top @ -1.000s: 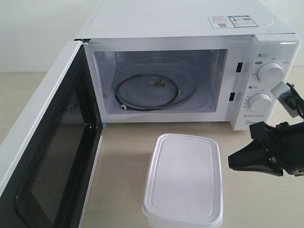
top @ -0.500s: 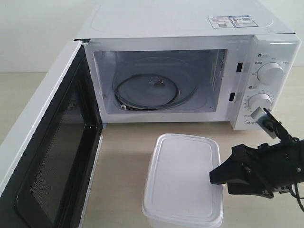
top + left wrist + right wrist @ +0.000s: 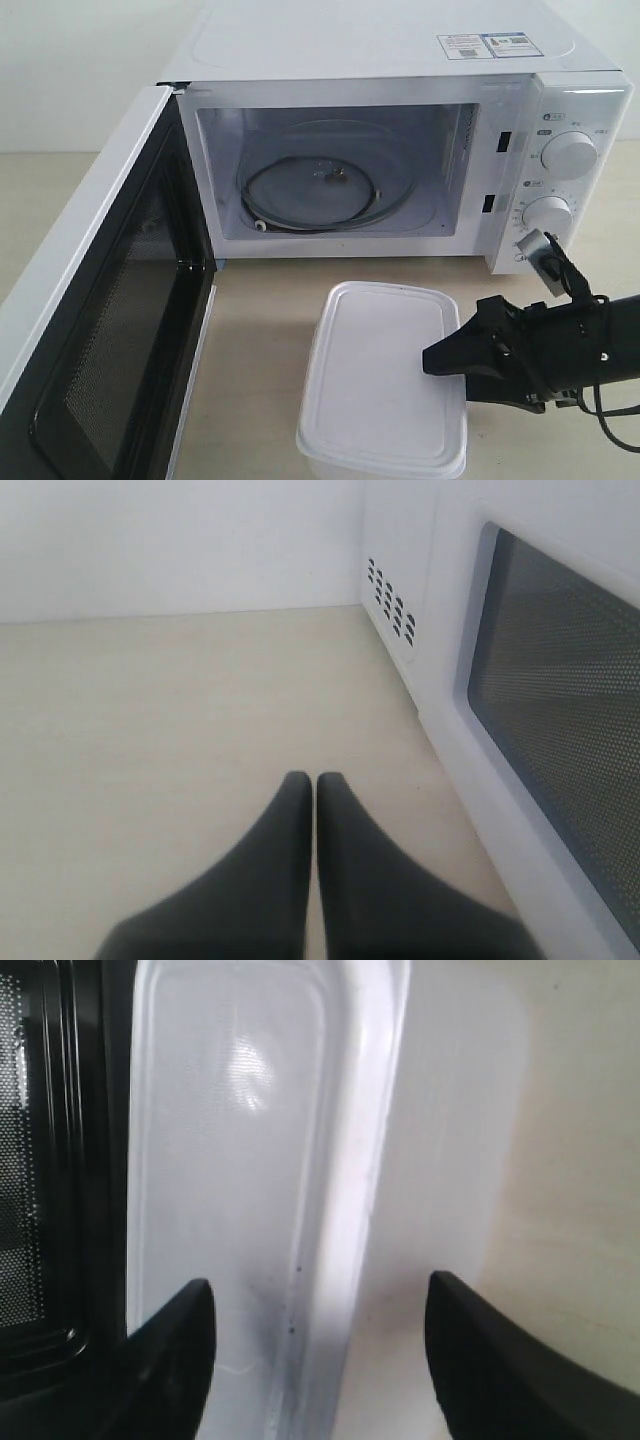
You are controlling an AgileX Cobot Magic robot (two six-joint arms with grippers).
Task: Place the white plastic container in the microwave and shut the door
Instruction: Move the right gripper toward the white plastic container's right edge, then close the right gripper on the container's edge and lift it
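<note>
The fingers of my right gripper straddle the container's lid rim (image 3: 444, 335) (image 3: 333, 1290), so it is time to close now. Closing now would catch the container.
The white plastic container (image 3: 380, 385) stands lidded on the table in front of the microwave (image 3: 330, 45). The door (image 3: 110, 330) is swung wide open at the left, its black mesh inner face showing. My right gripper (image 3: 446, 378) is open at the container's right edge. In the right wrist view one finger is over the lid (image 3: 225, 1140) and the other beside the container's side wall (image 3: 450, 1150), with the right gripper (image 3: 318, 1295) astride the rim. My left gripper (image 3: 313, 780) is shut and empty, low over the table beside the door's outer window (image 3: 560, 700).
The oven cavity holds a glass turntable on a roller ring (image 3: 315, 195). Two round knobs (image 3: 570, 153) sit on the right panel, just behind my right arm. Vent slots (image 3: 392, 602) mark the microwave's side. The beige table (image 3: 260, 340) lies between door and container.
My right gripper has come down and leftward from beside the lower knob to the container's right edge. The container, door and microwave have not moved.
</note>
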